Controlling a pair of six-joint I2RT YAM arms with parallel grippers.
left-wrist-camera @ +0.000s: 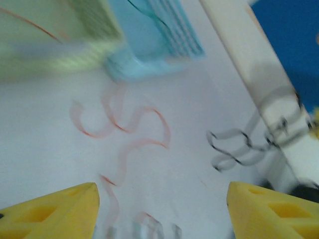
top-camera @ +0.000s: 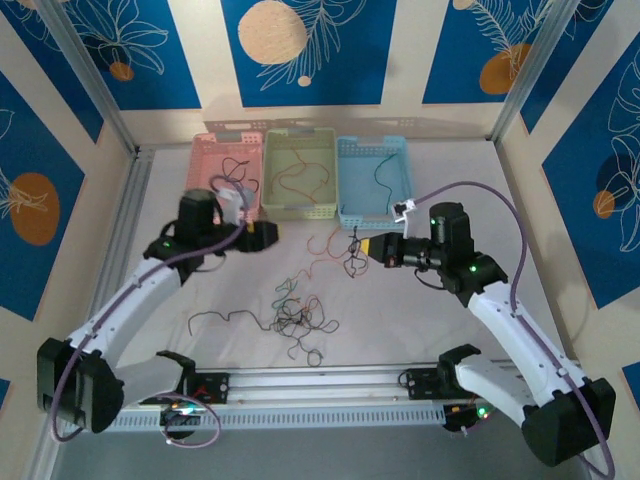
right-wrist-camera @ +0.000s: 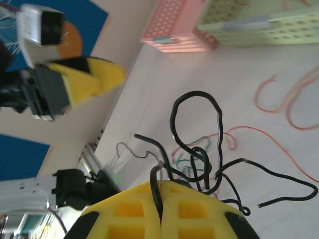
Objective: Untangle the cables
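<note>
My right gripper holds the cable end, so my left gripper needs to grab the black cable's hanging loops next, away from that end, to untangle the cable.
My right gripper (right-wrist-camera: 162,188) is shut on one end of a curly black cable (right-wrist-camera: 197,137) that hangs in loops above the table; from above, this gripper (top-camera: 366,247) holds the black cable (top-camera: 352,262) just in front of the baskets. My left gripper (top-camera: 264,235) faces it, open, its yellow fingers (left-wrist-camera: 55,211) spread wide with nothing between them. Between the two lies a loose orange-red cable (top-camera: 320,245) on the table, blurred in the left wrist view (left-wrist-camera: 124,129). A knot of black, red and green cables (top-camera: 300,315) rests nearer the arm bases. A black strand (top-camera: 215,320) runs out of it to the left.
Three baskets stand at the back: pink (top-camera: 205,160), green (top-camera: 272,165) and blue (top-camera: 345,180), each with a wire inside. An aluminium rail (top-camera: 320,380) runs along the near edge between the arm bases. Thick purple cables (top-camera: 500,200) loop off the arms.
</note>
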